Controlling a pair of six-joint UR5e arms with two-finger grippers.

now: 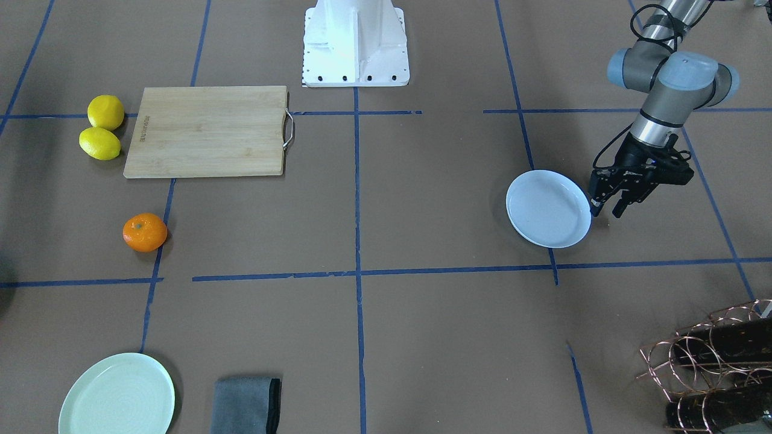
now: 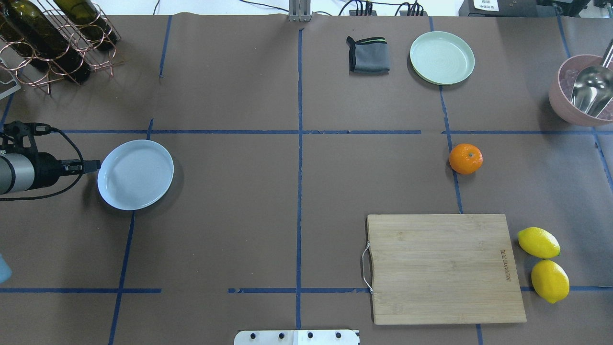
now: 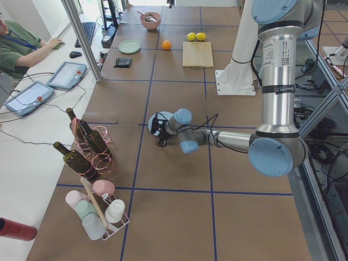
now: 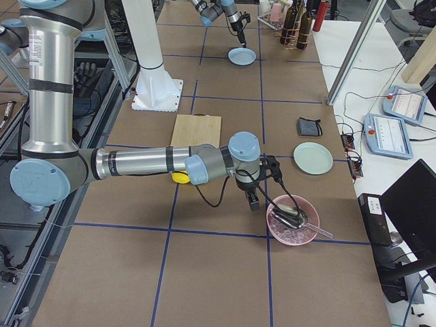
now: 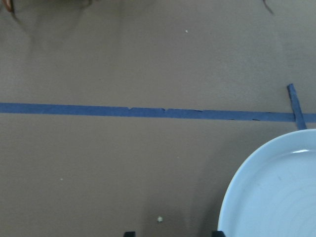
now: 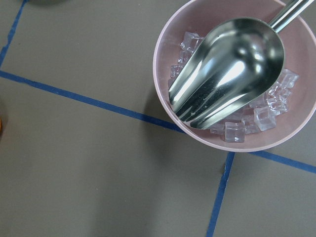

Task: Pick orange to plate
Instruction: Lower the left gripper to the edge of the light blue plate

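Note:
The plate is far wider than the open fingers. My left gripper should grab the plate by its thin near rim (image 1: 590,213) (image 5: 220,228) next.
The orange (image 1: 145,232) (image 2: 465,158) rests alone on the brown table, on a blue tape line on the robot's right half. Far across on the left half lies the bluish-white plate (image 1: 547,208) (image 2: 135,174) (image 5: 276,192), with nothing on it. My left gripper (image 1: 607,211) (image 2: 95,165) hangs low just beside the plate's outer rim, open and holding nothing. Only the far-end side view shows my right gripper (image 4: 252,202), near the pink bowl; it is holding nothing, but I cannot tell whether it is open or closed. Its wrist camera shows no fingers.
A bamboo cutting board (image 2: 443,268) lies near the robot, with two lemons (image 2: 543,263) beside it. A mint-green plate (image 2: 442,57) and a grey cloth (image 2: 368,55) sit at the far side. A pink bowl (image 6: 165,86) holds ice and a metal scoop (image 6: 227,69). A copper wine rack (image 2: 52,43) stands far left.

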